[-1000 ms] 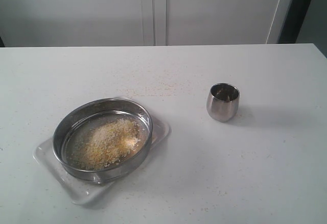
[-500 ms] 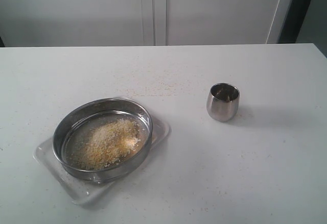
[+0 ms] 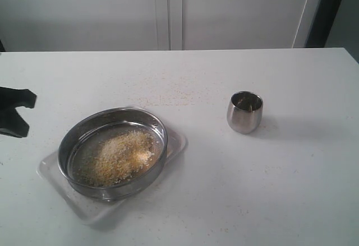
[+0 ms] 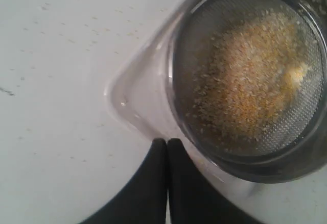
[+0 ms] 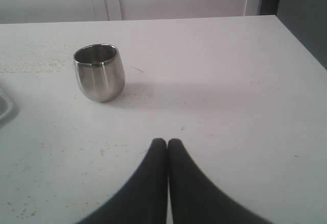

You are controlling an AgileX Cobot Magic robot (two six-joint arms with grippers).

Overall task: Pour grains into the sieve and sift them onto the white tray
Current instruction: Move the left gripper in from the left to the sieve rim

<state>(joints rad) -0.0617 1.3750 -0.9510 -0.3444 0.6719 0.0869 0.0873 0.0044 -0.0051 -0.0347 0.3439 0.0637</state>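
I should next use my left gripper to grab the sieve by its metal rim [image 3: 65,151] [image 4: 175,101]. Then I can sift the grains onto the white tray.
The sieve [image 3: 65,145] rests on the white tray [image 3: 177,142] at the front left of the table. A heap of yellow and whitish grains [image 3: 119,154] lies on its mesh. In the left wrist view my left gripper [image 4: 167,142] is shut and empty, its tips just off the tray's rim [image 4: 132,92] and close to the sieve [image 4: 177,81] with the grains [image 4: 250,76]. A black part of the left arm [image 3: 14,111] shows at the left edge of the exterior view. My right gripper [image 5: 167,142] is shut and empty above bare table, out of the exterior view.
A small rounded steel cup [image 3: 244,112] stands upright at the middle right of the table, also ahead of the right gripper as the cup [image 5: 99,72]. Loose grains [image 3: 168,97] are scattered on the tabletop behind the sieve. A white wall stands behind the table.
The left arm's black end has come into the exterior view at the left edge. The sieve, tray and cup have not moved.
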